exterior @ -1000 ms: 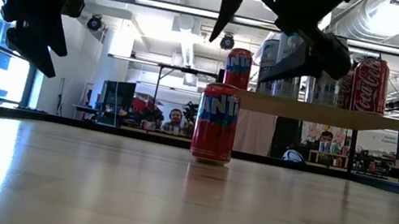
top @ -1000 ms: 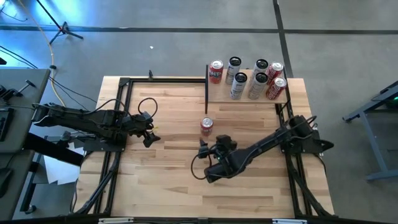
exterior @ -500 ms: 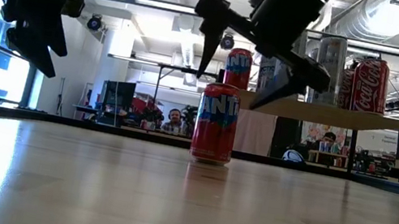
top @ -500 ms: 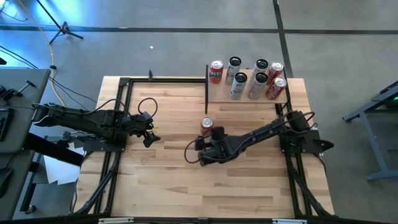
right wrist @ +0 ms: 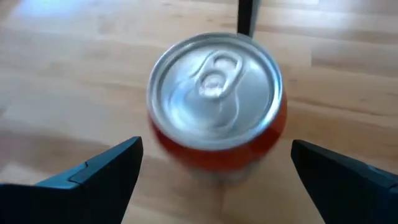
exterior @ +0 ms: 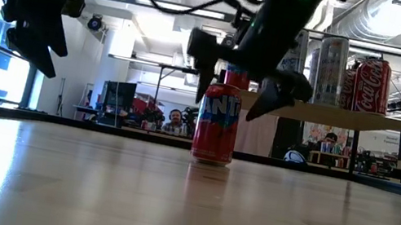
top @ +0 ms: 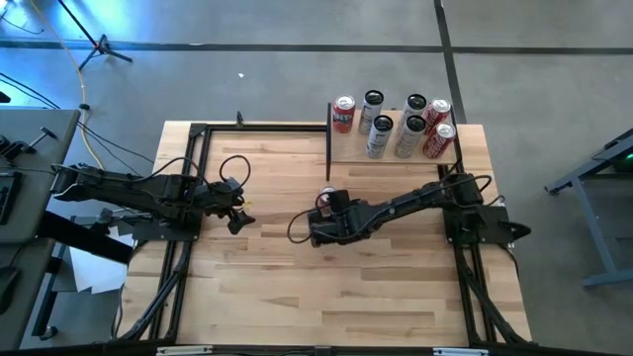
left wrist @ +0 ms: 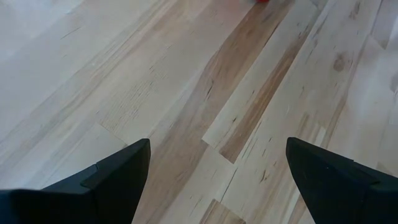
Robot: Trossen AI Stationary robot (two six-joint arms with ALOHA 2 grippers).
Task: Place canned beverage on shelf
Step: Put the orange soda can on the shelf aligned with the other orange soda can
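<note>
My right gripper grabs the red canned beverage by its round side (right wrist: 217, 155) next, to put it on the shelf.
A red canned beverage (exterior: 217, 124) stands upright on its base on the tabletop, near the middle, in front of the shelf (top: 346, 150). In the high view it (top: 325, 197) is partly under my right gripper (top: 322, 212). That gripper (right wrist: 216, 143) is open and slants down over the can (right wrist: 216, 93). Its fingers stand on either side of the can's upper part, apart from it. My left gripper (top: 237, 213) waits open above the table's left part, over bare wood (left wrist: 217, 149).
Several cans (top: 396, 124), red and silver, stand on the shelf board at the table's far right. A black post (top: 328, 138) rises at the shelf's left corner just behind the red can. Black frame rails (top: 193, 178) run along the table's sides.
My right gripper has swung toward the table's far edge and a little left, sinking slightly and rolling at the wrist. It has come from the can's near side to a place over the can, its open fingers now on either side. The can has not moved.
</note>
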